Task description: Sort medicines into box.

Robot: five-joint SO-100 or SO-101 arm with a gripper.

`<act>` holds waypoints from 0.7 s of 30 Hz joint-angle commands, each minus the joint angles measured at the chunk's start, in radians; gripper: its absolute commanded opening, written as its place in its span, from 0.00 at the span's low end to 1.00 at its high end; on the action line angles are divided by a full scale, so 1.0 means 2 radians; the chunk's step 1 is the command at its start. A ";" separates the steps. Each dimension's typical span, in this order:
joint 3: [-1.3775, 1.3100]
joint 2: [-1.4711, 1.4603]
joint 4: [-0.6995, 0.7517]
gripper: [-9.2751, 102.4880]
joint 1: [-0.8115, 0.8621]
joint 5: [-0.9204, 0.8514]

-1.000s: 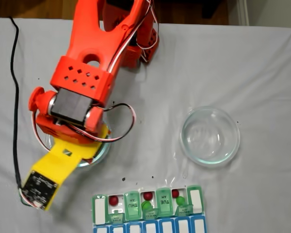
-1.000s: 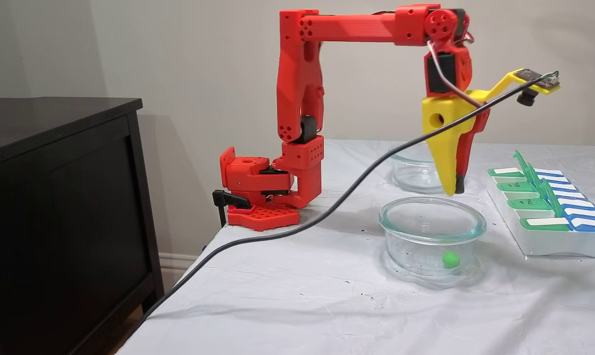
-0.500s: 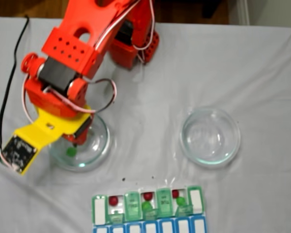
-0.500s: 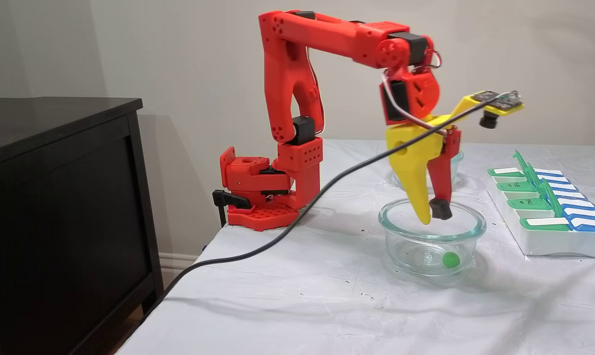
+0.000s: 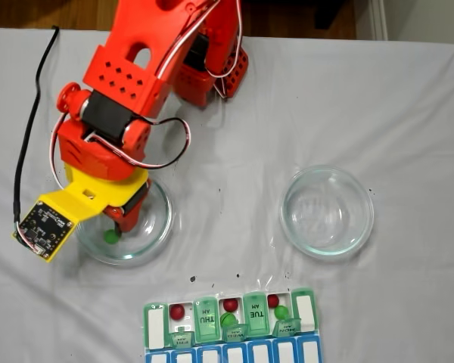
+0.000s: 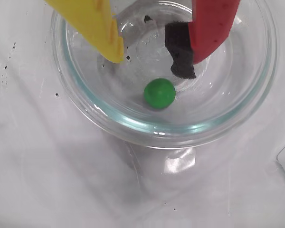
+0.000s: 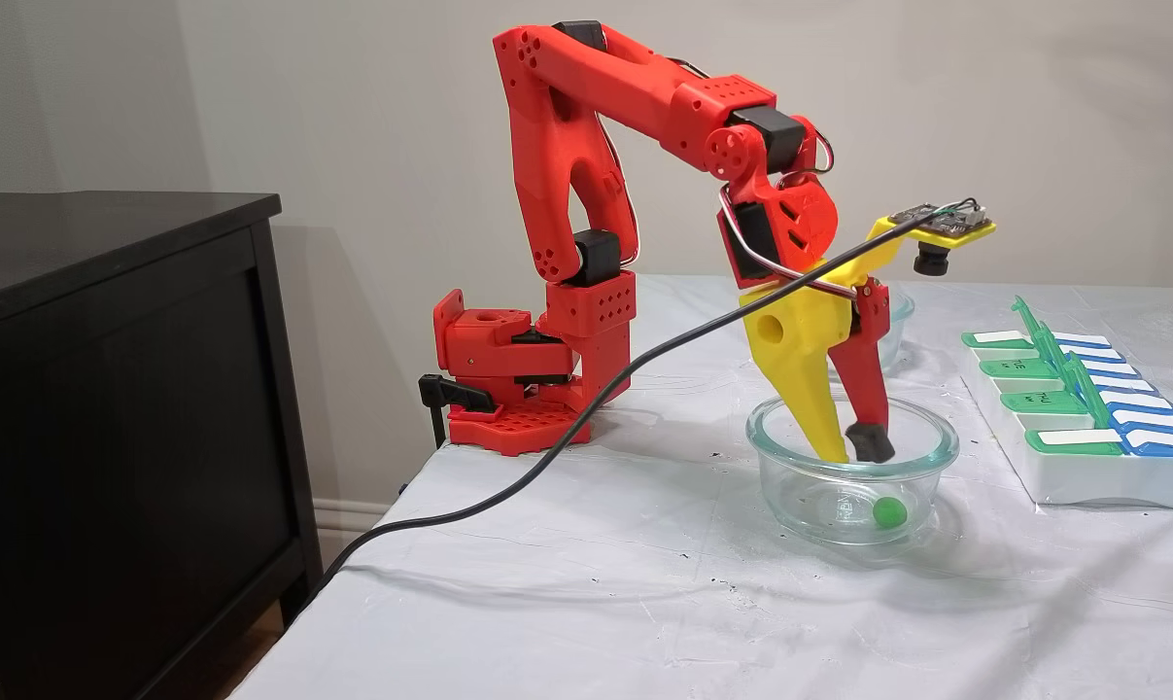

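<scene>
Next, my gripper grabs the green pill by its round body [image 5: 111, 236] to sort it into the box.
One green pill [image 6: 159, 93] lies on the bottom of a round glass dish [image 6: 74, 107]. My gripper [image 6: 149, 63] is open inside that dish, its yellow finger [image 6: 100, 28] and black-tipped red finger [image 6: 206, 28] just above the pill and touching nothing. The side fixed view has the gripper [image 7: 854, 452] below the dish rim [image 7: 771, 420], with the pill [image 7: 888, 510] lower right of the tips. In the top fixed view the pill [image 5: 111, 236] sits beside the gripper [image 5: 119, 225]. The box [image 5: 157, 330] at the bottom edge has open compartments holding three red pills [image 5: 178, 311] and two green pills [image 5: 281, 311].
A second, empty glass dish [image 5: 287, 227] stands to the right in the top fixed view. A black cable [image 7: 547, 457] runs from the wrist camera off the table's left edge. A black cabinet [image 7: 110, 389] stands left of the table. The box [image 7: 1082, 476] is right of the dish.
The arm has swung over the dish and come down, so the fingertips are now below its rim. The gripper went from shut to open. The green pill has not moved.
</scene>
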 commanded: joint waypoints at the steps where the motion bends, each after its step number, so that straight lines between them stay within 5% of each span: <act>1: 0.005 0.025 -0.040 0.24 -0.007 -0.003; 21: 0.077 0.020 -0.157 0.25 -0.006 -0.013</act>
